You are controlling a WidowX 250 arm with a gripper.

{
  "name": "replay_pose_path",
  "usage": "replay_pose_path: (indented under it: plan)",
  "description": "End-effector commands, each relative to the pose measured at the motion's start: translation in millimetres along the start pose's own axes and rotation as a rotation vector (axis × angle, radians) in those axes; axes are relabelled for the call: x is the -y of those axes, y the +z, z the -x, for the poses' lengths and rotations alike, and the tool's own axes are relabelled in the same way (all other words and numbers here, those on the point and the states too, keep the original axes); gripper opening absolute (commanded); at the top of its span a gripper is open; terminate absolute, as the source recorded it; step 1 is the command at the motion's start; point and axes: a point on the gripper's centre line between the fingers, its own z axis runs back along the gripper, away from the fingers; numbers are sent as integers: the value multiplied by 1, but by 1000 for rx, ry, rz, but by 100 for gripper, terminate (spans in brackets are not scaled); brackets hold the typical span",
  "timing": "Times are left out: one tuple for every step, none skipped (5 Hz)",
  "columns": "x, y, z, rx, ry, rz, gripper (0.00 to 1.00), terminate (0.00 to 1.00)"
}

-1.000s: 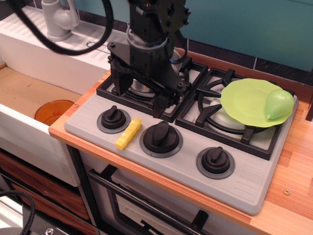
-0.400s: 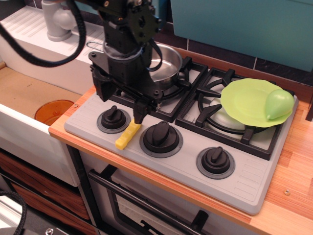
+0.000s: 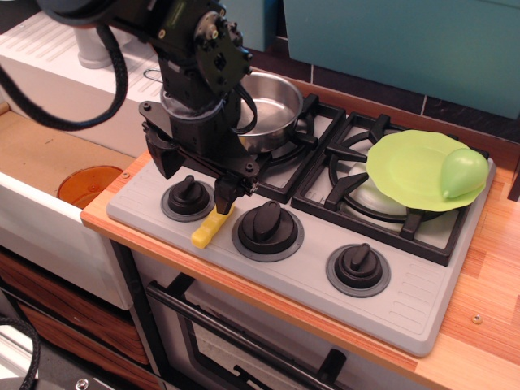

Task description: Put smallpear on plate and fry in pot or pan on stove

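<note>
The yellow fry needs to go in the steel pan point(image 3: 272, 101), so my gripper should next grab the fry by its end toward the burner grate point(image 3: 220, 216).
The pale green smallpear point(image 3: 463, 172) rests on the lime-green plate point(image 3: 414, 169), which lies on the right burner of the grey stove point(image 3: 390, 301). The yellow crinkle-cut fry point(image 3: 210, 228) lies on the stove front between the left and middle knobs. The shiny steel pan point(image 3: 272, 101) sits on the left burner. My gripper point(image 3: 195, 180) is open, low over the left knob, with its right finger point(image 3: 224, 195) just above the fry's far end and its left finger point(image 3: 162, 159) to the left of the knob.
Three black knobs point(image 3: 267, 227) line the stove front. An orange disc point(image 3: 89, 185) lies in the sink at left. A grey faucet point(image 3: 93, 50) stands at the back left. Wooden counter point(image 3: 496, 268) runs along the right.
My gripper has moved left and forward from over the pan, and down toward the fry. The pan is now uncovered. The fry, pear and plate have not moved.
</note>
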Motion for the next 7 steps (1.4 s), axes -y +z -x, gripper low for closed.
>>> replay_pose_path:
  plan:
    - [4,-8,-2,29,0,-9,100,0]
    - [5,-12,1,30,0,-5,100,0]
    - [7,-18,3,34,2,-3,100,0]
    - [8,-22,6,31,4,4,100,0]
    - [11,-29,11,36,6,20,100,0]
    - [14,-32,12,27,16,23,0,0]
    - [14,-26,11,4,11,29,0,0]
